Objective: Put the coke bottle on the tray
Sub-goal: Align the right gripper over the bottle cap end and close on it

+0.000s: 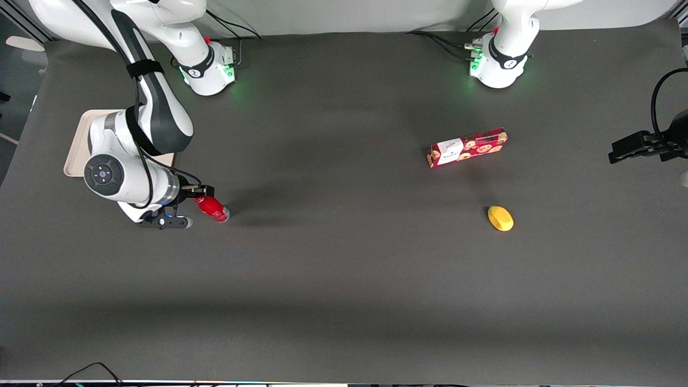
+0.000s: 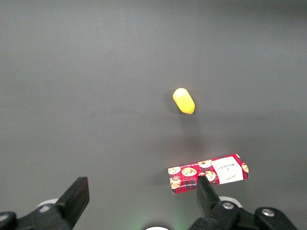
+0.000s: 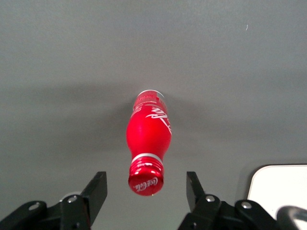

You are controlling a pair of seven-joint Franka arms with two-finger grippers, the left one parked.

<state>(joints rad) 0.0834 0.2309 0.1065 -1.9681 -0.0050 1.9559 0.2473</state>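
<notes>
Next, my right gripper grabs the coke bottle by its red cap (image 3: 146, 178) to place it on the tray (image 3: 278, 187).
The coke bottle (image 1: 214, 209) is all red with a red cap and stands on the dark table. My right gripper (image 1: 201, 194) hovers just over its cap, open. In the right wrist view the bottle (image 3: 147, 139) points its cap at the camera. The cap sits between the two black fingers (image 3: 97, 188) of the gripper (image 3: 145, 188), with a clear gap on each side and nothing gripped. The beige tray (image 1: 78, 144) lies at the working arm's end of the table, farther from the front camera than the bottle and partly hidden by the arm. One rounded corner of the tray (image 3: 280, 184) shows beside the gripper.
A long red biscuit box (image 1: 467, 147) with a white label and a yellow lemon-like object (image 1: 500, 218) lie toward the parked arm's end of the table. The working arm's wrist hangs over the tray.
</notes>
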